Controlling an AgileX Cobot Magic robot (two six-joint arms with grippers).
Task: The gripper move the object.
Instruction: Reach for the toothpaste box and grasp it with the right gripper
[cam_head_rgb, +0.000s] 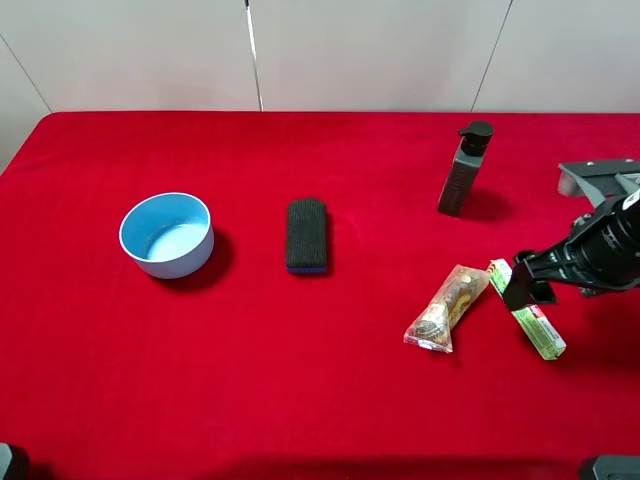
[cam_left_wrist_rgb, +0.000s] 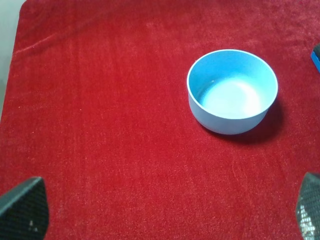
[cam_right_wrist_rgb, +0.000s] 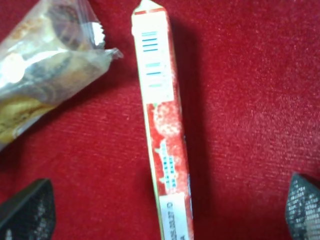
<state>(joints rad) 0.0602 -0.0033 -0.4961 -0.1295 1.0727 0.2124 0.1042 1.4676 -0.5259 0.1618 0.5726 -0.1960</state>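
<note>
My right gripper should move down first and then close on the slim box. My fingers are above the box, so they would miss it if they closed now.
The object is a slim green and white box with red print (cam_head_rgb: 527, 312), lying on the red cloth at the right, next to a clear snack packet (cam_head_rgb: 447, 308). My right gripper (cam_head_rgb: 527, 285) hangs just above the box's far half. In the right wrist view the box (cam_right_wrist_rgb: 162, 130) lies lengthwise between the two dark fingertips (cam_right_wrist_rgb: 27, 210). The jaws are wide apart and neither touches the box. My left gripper (cam_left_wrist_rgb: 165, 212) is open and empty over bare cloth, short of a blue bowl (cam_left_wrist_rgb: 232, 90).
The blue bowl (cam_head_rgb: 167, 235) stands at the left. A dark sponge block (cam_head_rgb: 306, 235) lies in the middle. A dark pump bottle (cam_head_rgb: 465, 170) stands behind the box. The snack packet (cam_right_wrist_rgb: 45, 65) lies close beside the box. The red cloth (cam_head_rgb: 300, 380) covers the table.
</note>
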